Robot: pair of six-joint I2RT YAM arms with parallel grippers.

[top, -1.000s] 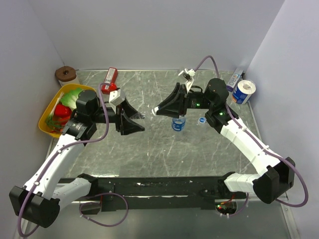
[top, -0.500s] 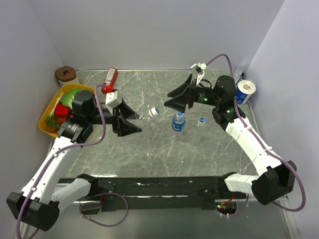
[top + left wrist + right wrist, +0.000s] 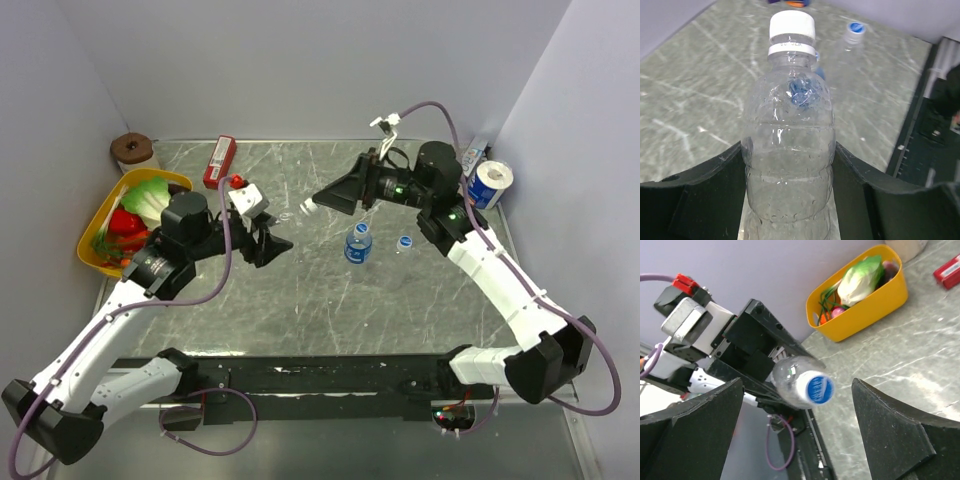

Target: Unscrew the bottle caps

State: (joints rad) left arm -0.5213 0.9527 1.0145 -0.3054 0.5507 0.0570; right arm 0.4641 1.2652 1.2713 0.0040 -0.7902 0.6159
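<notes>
My right gripper grabs the white bottle cap by its opposite sides next, facing its blue top, to unscrew it from the held bottle.
My left gripper (image 3: 788,152) is shut on the body of a clear bottle (image 3: 788,120), which it holds off the table. The white bottle cap (image 3: 792,32) with a blue top (image 3: 819,389) sits on its neck and points at my right gripper (image 3: 796,386). That gripper stands open, its fingers (image 3: 695,430) wide on either side of the cap and apart from it. In the top view the left gripper (image 3: 272,240) and right gripper (image 3: 325,203) face each other. A second bottle (image 3: 357,243) with a blue label stands upright on the table. Another clear bottle with a blue-topped cap stands right of it.
A yellow basket (image 3: 88,245) of toy vegetables sits at the left edge. A red box (image 3: 219,160) and a brown roll (image 3: 132,150) lie at the back left. A toilet roll (image 3: 490,183) and a small blue-white pack (image 3: 470,158) stand at the back right corner.
The right gripper opened off the held bottle's cap, pulled back, then came in toward it again. The left arm shifted and swung the bottle's cap end toward the back.
</notes>
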